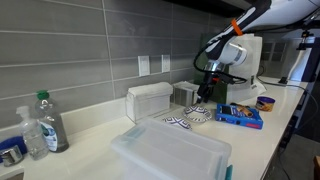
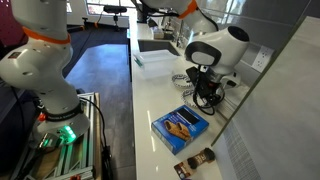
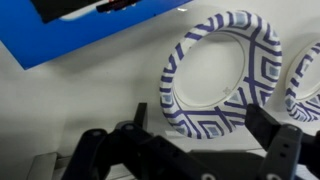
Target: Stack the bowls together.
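Observation:
My gripper is to grab the bowl straight ahead by its right rim next, which leaves the bowl's bottom free to stack into the other bowl.
In the wrist view a white bowl with a dark blue pattern (image 3: 215, 70) lies on the counter straight ahead. A second bowl of the same kind (image 3: 306, 75) is cut off at the right edge, beside the first. My gripper (image 3: 208, 125) is open, with one finger on either side of the near rim of the first bowl, and it holds nothing. In an exterior view the gripper (image 1: 205, 92) points down over the two bowls (image 1: 181, 122) (image 1: 198, 116). In the other exterior view the gripper (image 2: 205, 95) hides part of them.
A blue flat box (image 1: 240, 116) (image 2: 180, 127) lies next to the bowls and shows in the wrist view (image 3: 70, 35). A small purple and yellow can (image 1: 266, 102) sits beyond it. Clear plastic boxes (image 1: 150, 100) (image 1: 175, 155) and bottles (image 1: 45, 122) stand along the counter. A wall is close behind.

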You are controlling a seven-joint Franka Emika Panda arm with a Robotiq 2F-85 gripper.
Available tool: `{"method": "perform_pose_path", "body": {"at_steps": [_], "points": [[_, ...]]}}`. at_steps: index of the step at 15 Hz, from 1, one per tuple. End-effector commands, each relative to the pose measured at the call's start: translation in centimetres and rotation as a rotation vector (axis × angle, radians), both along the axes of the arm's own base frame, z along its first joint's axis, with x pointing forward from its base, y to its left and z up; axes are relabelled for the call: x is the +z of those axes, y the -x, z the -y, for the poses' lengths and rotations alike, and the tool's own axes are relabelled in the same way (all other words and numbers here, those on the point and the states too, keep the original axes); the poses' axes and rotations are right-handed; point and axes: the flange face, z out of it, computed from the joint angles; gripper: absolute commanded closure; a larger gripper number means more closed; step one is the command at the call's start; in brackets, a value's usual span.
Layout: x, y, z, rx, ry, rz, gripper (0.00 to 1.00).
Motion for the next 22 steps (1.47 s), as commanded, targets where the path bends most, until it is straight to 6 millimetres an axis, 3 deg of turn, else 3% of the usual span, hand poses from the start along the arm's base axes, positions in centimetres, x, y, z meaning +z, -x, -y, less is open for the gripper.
{"method": "perform_pose_path", "body": {"at_steps": [1,4,5,8,9,10,18,19,20,22], "points": [[-2.6,-0.5,0.2,0.013,0.014,-0.001,0.0],[-4.3,-0.3,0.0,0.012,0.015,-0.027,0.15],[-4.7,-0.2,0.0,0.014,0.015,-0.033,0.16],[-5.8,0.1,0.2,0.013,0.006,-0.06,0.33],[-6.0,0.2,0.2,0.01,0.002,-0.065,0.43],[-6.0,0.2,0.3,0.01,-0.001,-0.067,0.49],[-5.6,0.5,0.1,0.019,-0.024,-0.07,0.69],[-5.5,0.6,0.0,0.019,-0.027,-0.074,0.79],[-5.5,0.6,-0.1,0.022,-0.031,-0.075,0.78],[-5.5,0.6,-0.5,0.03,-0.034,-0.078,0.89]]}}
